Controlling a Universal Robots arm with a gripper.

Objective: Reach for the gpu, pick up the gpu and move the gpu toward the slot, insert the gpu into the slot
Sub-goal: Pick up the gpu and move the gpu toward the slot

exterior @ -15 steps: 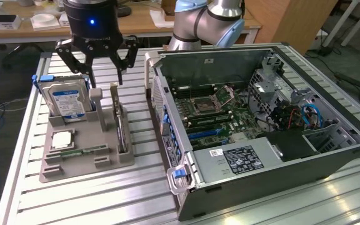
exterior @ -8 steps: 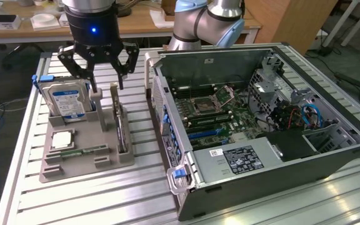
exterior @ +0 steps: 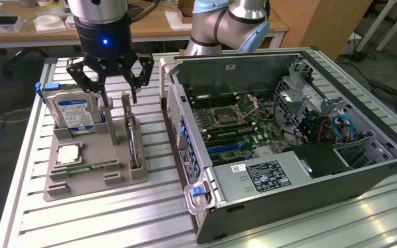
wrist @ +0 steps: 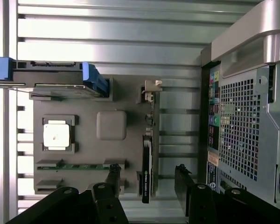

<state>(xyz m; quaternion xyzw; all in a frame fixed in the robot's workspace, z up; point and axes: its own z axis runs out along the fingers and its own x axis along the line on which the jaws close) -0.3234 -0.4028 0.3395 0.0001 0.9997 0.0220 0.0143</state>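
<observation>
My gripper grabs the GPU by the upper edge of its black shroud next, since the grey holder's slot closes around the GPU's lower edge.
The gpu stands edge-on in a slot of the grey holder, a thin dark card with its pale bracket end farthest from me. My gripper hangs open above the card's nearer part. In the wrist view the gpu lies between my two black fingers, and the gripper is not touching it. The open computer case lies to the exterior view's right, with the motherboard's blue expansion slot exposed.
The holder also carries a blue-labelled hard drive upright, a square processor chip and a green memory stick. The case's rear panel stands close beside the holder. The slatted metal table runs beneath everything.
</observation>
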